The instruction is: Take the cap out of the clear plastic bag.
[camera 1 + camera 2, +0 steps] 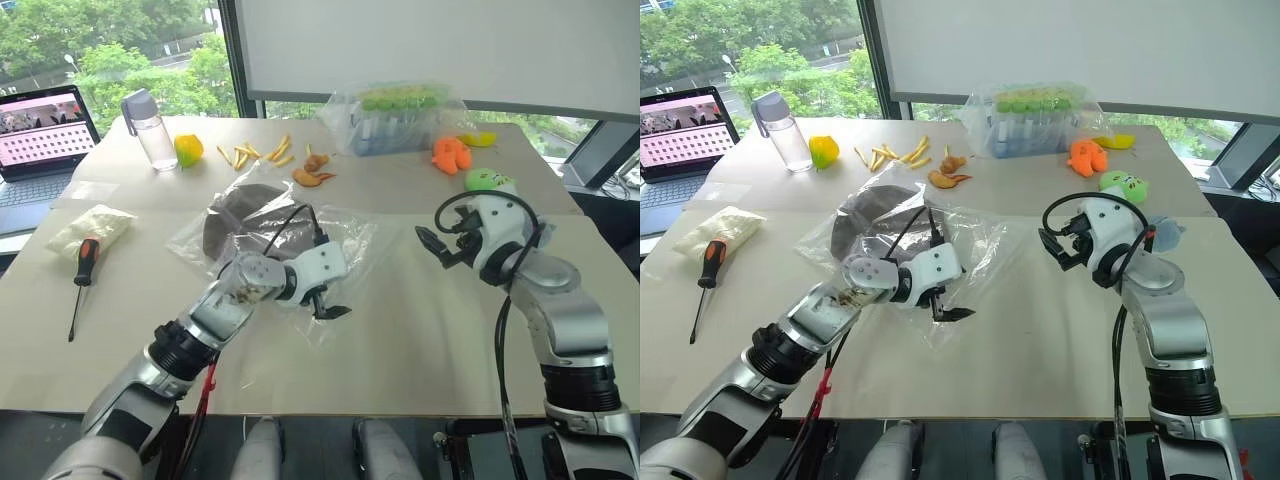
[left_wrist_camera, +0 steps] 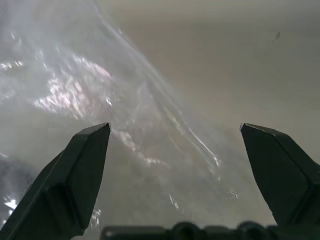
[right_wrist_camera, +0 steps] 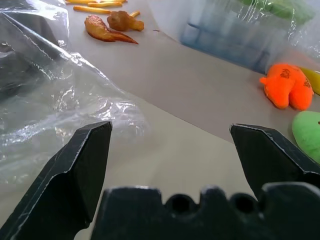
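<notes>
The cap bulges inside the far part of the clear plastic bag, so my left gripper should next grab the bag by its creased, empty edge (image 2: 195, 137), where the film is loose.
The clear plastic bag (image 1: 345, 240) lies crinkled in the middle of the table. The dark brown cap (image 1: 228, 218) is inside its far left part, half hidden by my left arm. My left gripper (image 1: 328, 308) is open and tilted down, just over the bag's near right corner. In the left wrist view the bag's film (image 2: 100, 90) lies close under the spread fingers, with nothing between them. My right gripper (image 1: 432, 248) is open and level, hovering to the right of the bag and pointing toward it. The right wrist view shows the bag's edge (image 3: 60, 100) ahead.
A screwdriver (image 1: 85, 265) and a white packet (image 1: 88, 230) lie at the left. At the back stand a laptop (image 1: 40, 130), a bottle (image 1: 150, 130), a yellow fruit (image 1: 188, 150), fries (image 1: 255, 153), a bulky bag (image 1: 395, 118), an orange plush (image 1: 450, 153) and a green toy (image 1: 488, 180).
</notes>
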Robot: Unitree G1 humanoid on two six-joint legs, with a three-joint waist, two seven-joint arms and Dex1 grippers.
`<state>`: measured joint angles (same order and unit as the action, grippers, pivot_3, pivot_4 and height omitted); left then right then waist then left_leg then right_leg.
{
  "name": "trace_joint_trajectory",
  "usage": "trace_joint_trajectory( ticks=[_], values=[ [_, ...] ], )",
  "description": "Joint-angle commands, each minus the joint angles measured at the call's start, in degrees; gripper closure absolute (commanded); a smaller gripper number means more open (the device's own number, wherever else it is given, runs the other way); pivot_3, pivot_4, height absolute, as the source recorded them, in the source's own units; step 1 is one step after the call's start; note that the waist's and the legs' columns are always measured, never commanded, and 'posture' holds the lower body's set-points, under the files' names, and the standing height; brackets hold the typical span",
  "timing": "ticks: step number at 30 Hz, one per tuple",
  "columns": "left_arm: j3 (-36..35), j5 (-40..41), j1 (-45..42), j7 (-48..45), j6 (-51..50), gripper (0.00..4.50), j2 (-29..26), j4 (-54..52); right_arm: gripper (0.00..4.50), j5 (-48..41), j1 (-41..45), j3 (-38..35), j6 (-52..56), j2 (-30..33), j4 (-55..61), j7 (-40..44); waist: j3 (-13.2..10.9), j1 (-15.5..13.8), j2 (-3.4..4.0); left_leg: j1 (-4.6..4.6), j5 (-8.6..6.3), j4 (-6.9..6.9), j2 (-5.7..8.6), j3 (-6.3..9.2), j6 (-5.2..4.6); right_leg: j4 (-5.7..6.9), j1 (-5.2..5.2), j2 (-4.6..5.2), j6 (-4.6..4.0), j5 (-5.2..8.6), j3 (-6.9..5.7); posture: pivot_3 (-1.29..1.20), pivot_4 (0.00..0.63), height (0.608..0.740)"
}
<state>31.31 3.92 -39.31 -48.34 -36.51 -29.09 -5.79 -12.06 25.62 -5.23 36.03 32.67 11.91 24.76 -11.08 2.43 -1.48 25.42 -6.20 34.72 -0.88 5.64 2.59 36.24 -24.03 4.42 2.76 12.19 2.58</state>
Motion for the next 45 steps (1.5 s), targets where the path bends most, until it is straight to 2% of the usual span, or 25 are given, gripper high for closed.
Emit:
trace_joint_trajectory(
  ticks=[1,3,8,12,13,20,25,30,36,39,45],
  values=[
    [0.6,-2.4,-0.2,-1.0,1.7,0.28,0.0,0.2,0.00,-0.1,1.1,-1.1,0.1,0.1,2.6,-0.6,0.0,0.0,0.00,0.00,0.00,0.01,0.00,0.00,0.00,0.01,0.00,0.00,0.00,0.00,0.00,0.00,0.150,0.740],
    [0.3,-3.2,-0.4,-0.8,2.3,0.76,0.1,1.1,0.00,0.0,1.1,-1.2,0.1,0.1,2.6,-0.5,0.0,0.0,0.00,0.00,0.00,0.01,0.00,0.00,0.00,0.01,0.00,0.00,0.00,0.00,0.00,0.00,0.150,0.740],
    [-1.8,-3.5,-1.3,-0.2,3.1,2.52,1.1,3.7,0.00,0.2,1.3,-0.9,-0.3,-0.2,2.2,-0.6,0.0,0.0,0.00,0.00,0.00,0.00,0.00,0.00,0.00,0.01,-0.01,0.00,-0.01,0.00,0.00,0.00,0.150,0.740],
    [-2.7,-4.2,-1.8,-0.3,4.0,4.10,1.8,5.5,0.00,0.3,1.8,-0.7,-0.5,-0.4,1.8,-0.6,0.0,0.0,0.00,0.00,0.00,0.01,0.00,0.00,0.00,0.01,-0.01,0.00,0.00,0.00,0.00,0.00,0.150,0.740],
    [-3.0,-4.4,-1.9,-0.2,4.2,4.31,1.9,5.9,0.00,0.3,1.8,-0.7,-0.5,-0.4,1.7,-0.5,0.0,0.0,0.00,0.00,0.00,0.00,0.00,0.00,0.00,0.00,-0.01,0.00,0.00,0.00,0.00,0.00,0.150,0.740],
    [-7.4,-4.5,-4.9,1.0,6.0,4.31,2.5,9.9,0.00,0.3,2.3,-0.1,-0.9,-1.2,1.2,-0.4,0.0,0.1,0.00,0.00,0.00,0.01,-0.01,0.00,0.00,0.02,-0.02,0.00,0.01,0.00,0.00,0.00,0.150,0.740],
    [-14.6,-2.3,-12.8,2.9,5.7,4.31,3.6,14.2,0.00,-0.3,1.9,0.4,-0.5,-1.7,1.6,0.6,0.0,0.0,0.00,0.07,0.00,0.01,0.00,0.00,0.00,0.01,-0.07,0.00,0.17,-0.10,-0.01,0.00,0.150,0.740],
    [-18.1,0.2,-16.5,1.5,3.2,4.31,4.3,14.7,0.00,-1.3,1.4,1.1,-0.2,-2.5,2.1,1.4,0.0,0.0,0.00,0.09,0.00,-0.02,0.01,0.00,0.00,-0.05,-0.06,0.01,0.42,-0.23,-0.01,0.00,0.150,0.740],
    [-23.6,12.5,-15.5,-1.0,-14.3,4.31,8.9,8.4,0.00,-2.1,1.3,0.8,0.1,-4.3,2.9,1.3,0.0,0.1,0.00,0.10,0.00,-0.01,0.00,0.00,0.00,-0.01,-0.09,-0.01,0.45,-0.23,-0.02,0.00,0.150,0.740],
    [-28.4,18.0,-16.8,1.7,-21.9,4.31,12.2,6.4,0.00,-3.6,1.4,-0.5,0.3,-5.5,3.4,1.2,0.0,0.1,0.00,0.10,0.00,0.02,0.01,0.01,0.00,-0.01,-0.07,0.00,0.48,-0.25,-0.01,0.00,0.150,0.740],
    [-23.6,13.8,-16.4,2.0,-16.5,4.31,8.2,8.7,0.00,-7.7,2.0,-2.2,2.2,-8.2,4.9,0.4,0.0,0.4,0.00,0.04,0.00,0.01,0.00,0.00,0.00,0.02,-0.06,-0.02,0.48,-0.26,0.00,0.00,0.150,0.740]
  ],
)
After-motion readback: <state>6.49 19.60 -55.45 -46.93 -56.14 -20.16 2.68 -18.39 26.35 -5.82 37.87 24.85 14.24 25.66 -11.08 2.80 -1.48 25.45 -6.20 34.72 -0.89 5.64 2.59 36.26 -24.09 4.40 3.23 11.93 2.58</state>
